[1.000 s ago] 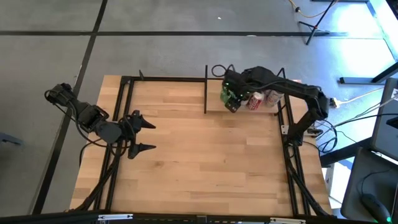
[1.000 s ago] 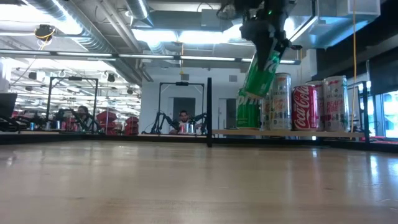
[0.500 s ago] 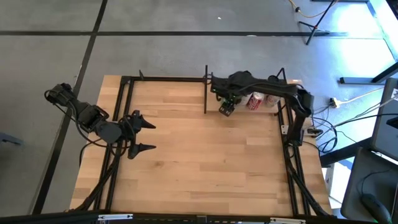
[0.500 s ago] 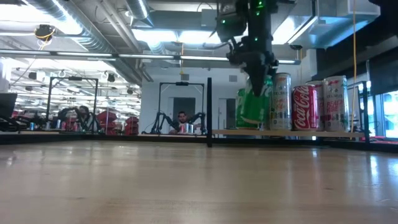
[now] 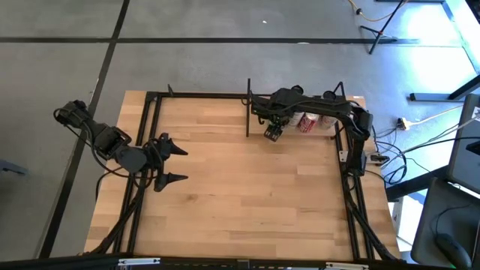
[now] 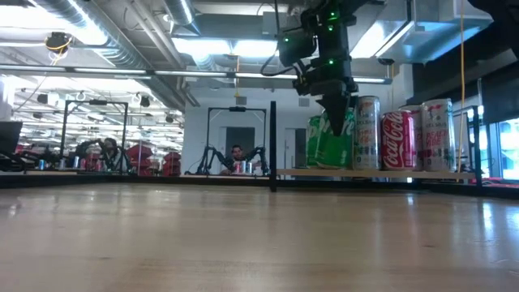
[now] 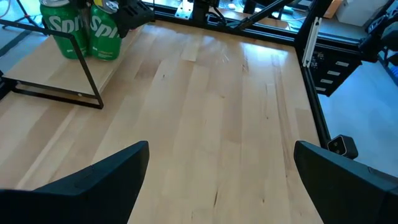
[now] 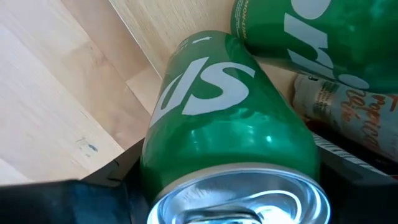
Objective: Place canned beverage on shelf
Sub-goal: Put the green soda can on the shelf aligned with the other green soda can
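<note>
The Sprite can's lower end (image 8: 202, 43) is on the shelf board (image 8: 165, 22) in the right wrist view, so my right gripper needs to release the can.
My right gripper (image 6: 331, 104) is shut on a green Sprite can (image 6: 334, 143) over the shelf (image 6: 389, 173), a light wooden board in black rods at the table's far right (image 5: 256, 130). The can stands next to a second green Sprite can (image 6: 314, 143) (image 7: 58, 28). Further along the shelf stand a pale can (image 6: 366, 133), a red Coca-Cola can (image 6: 399, 139) and a white and red can (image 6: 438, 135), all upright on their bottoms. My left gripper (image 5: 178, 164) is open and empty over the table's left part. My right gripper pinches the green Sprite can between its two fingers at the can's upper end (image 8: 205, 155), just below the silver top. The fingers come from above, pointing down. The can is upright, and its bottom (image 6: 334, 166) looks set on the shelf board.
The shelf's black upright post (image 6: 272, 146) stands at its left end, close to the green cans. The wide wooden tabletop (image 5: 247, 195) lies between the two arms. Black frame rods (image 5: 146, 135) run along the table's edges. People sit in the room beyond the table.
My right gripper has gone down onto the shelf with the green can and tipped upright. The can, which hung tilted above the board, now stands upright beside the other green can.
</note>
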